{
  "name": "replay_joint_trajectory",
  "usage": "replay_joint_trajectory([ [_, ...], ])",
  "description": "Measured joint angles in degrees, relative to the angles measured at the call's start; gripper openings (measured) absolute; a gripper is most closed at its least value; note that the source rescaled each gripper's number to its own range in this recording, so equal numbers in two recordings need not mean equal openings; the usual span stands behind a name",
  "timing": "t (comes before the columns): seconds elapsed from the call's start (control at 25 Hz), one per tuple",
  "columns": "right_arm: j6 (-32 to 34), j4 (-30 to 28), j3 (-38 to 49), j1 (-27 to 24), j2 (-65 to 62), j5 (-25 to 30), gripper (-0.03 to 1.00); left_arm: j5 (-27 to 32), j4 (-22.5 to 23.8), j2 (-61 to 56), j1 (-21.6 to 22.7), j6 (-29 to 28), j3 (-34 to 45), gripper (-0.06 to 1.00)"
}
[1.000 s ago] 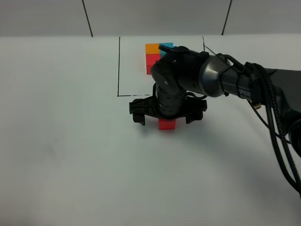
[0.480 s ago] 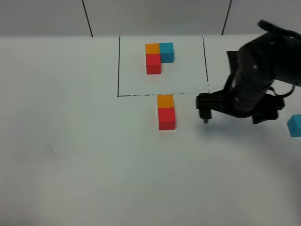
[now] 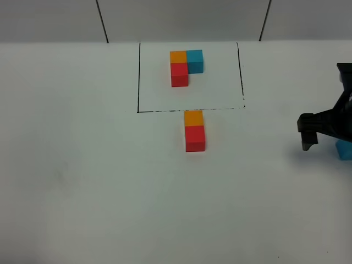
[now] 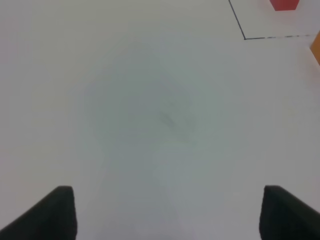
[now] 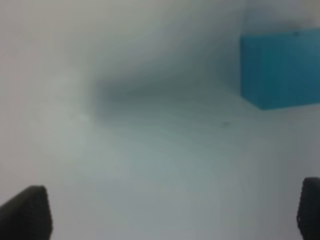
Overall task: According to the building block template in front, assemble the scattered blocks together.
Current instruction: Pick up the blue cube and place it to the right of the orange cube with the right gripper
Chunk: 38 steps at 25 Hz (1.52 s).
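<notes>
I should next use my right gripper to grab the loose blue block by its opposite sides and set it against the loose orange block (image 3: 193,117).
The building block template stands at the back inside a thin black rectangle (image 3: 138,77): an orange cube (image 3: 177,56), a blue cube (image 3: 194,60) and a red cube (image 3: 179,75) in an L. Just in front of the frame line, a loose orange block (image 3: 193,117) and a loose red block (image 3: 195,138) touch in a column. The loose blue block (image 3: 345,149) lies at the right edge of the high view. My right gripper (image 5: 172,212) hangs open over the table beside that blue block (image 5: 280,67); one finger (image 3: 307,133) shows. My left gripper (image 4: 172,215) is open over bare table.
The left wrist view shows the frame's corner line (image 4: 244,37), a bit of the template's red cube (image 4: 285,4) and an edge of the loose orange block (image 4: 316,47). Two dark seams (image 3: 102,22) run up the back wall.
My right arm has swung from over the orange and red pair to the far right, beside the blue block. The pair now shows in full.
</notes>
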Motion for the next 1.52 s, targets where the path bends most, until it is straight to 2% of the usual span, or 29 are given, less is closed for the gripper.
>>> replay_joint_trajectory([
  [0.2,-8.5,0.2,0.0,-3.4,-0.1,-3.4,1.0,0.0,0.0,0.0,0.0,0.0,0.0,0.61],
  [0.36,-12.2,1.2,0.0,-6.0,0.3,-7.0,1.0,0.0,0.0,0.0,0.0,0.0,0.0,0.61],
  [0.72,-21.7,4.0,0.0,-11.6,6.2,-6.8,1.0,0.0,0.0,0.0,0.0,0.0,0.0,0.61],
  [1.04,-25.1,6.0,0.0,-16.1,11.1,-10.4,1.0,0.0,0.0,0.0,0.0,0.0,0.0,0.61],
  [1.24,-26.5,6.7,0.0,-16.3,13.3,-11.0,0.99,0.0,0.0,0.0,0.0,0.0,0.0,0.61],
  [1.4,-26.8,6.9,0.0,-16.5,14.3,-12.0,0.87,0.0,0.0,0.0,0.0,0.0,0.0,0.61],
  [1.52,-26.8,7.0,0.1,-17.0,14.6,-13.0,0.69,0.0,0.0,0.0,0.0,0.0,0.0,0.61],
])
